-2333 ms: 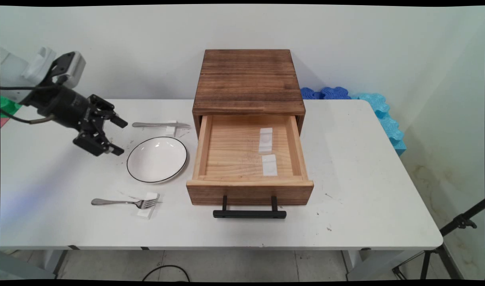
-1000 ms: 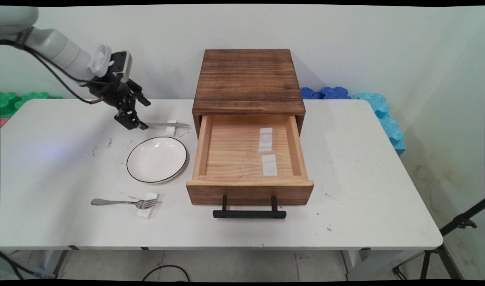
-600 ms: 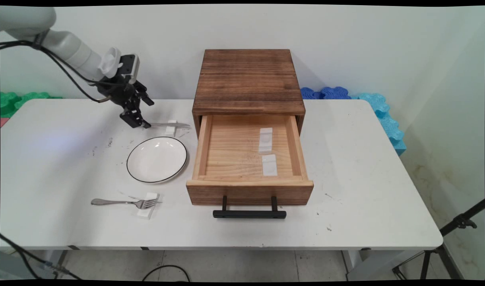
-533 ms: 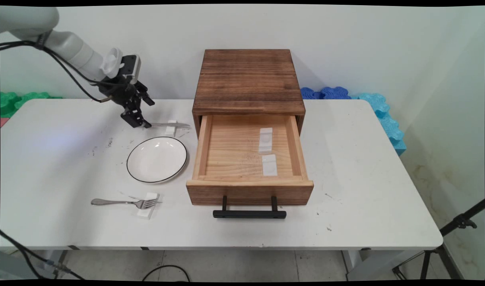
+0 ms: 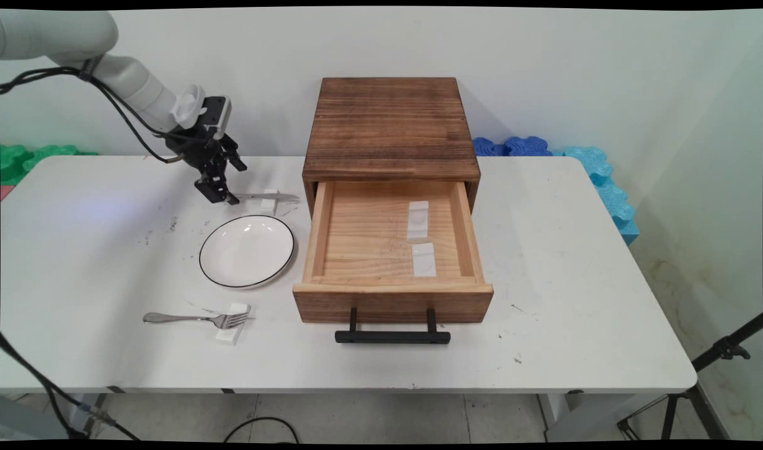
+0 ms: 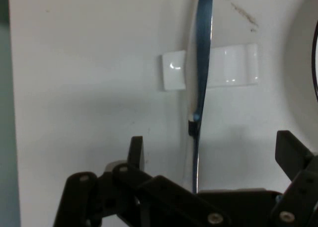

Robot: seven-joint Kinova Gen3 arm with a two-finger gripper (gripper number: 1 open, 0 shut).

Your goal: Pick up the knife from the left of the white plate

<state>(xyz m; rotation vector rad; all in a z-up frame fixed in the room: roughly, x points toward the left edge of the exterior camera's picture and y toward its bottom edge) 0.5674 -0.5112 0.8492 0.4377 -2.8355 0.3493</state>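
Next, my gripper grabs the table knife by its handle (image 6: pixel 196 160) to lay it in the open drawer.
A silver table knife (image 5: pixel 270 197) lies on the table left of the wooden box, its blade across a small white rest (image 5: pixel 269 201). My gripper (image 5: pixel 230 184) hangs open just above the knife's handle end, one finger on each side. In the hand view the knife (image 6: pixel 201 63) runs up the middle between my fingers (image 6: pixel 136 148) and crosses the white rest (image 6: pixel 233 65). Nothing is held. A white plate with a black rim (image 5: pixel 246 250) sits just in front of the knife.
A dark wooden box (image 5: pixel 391 125) stands at the back centre, its pale drawer (image 5: pixel 316 237) pulled open with two white rests (image 5: pixel 418 220) inside and a black handle (image 5: pixel 392 337) in front. A fork (image 5: pixel 187 319) lies on a white rest near the front left.
The gripper has travelled from the left side of the table back and to the right, then crept a little further right over the knife's handle. It stays open.
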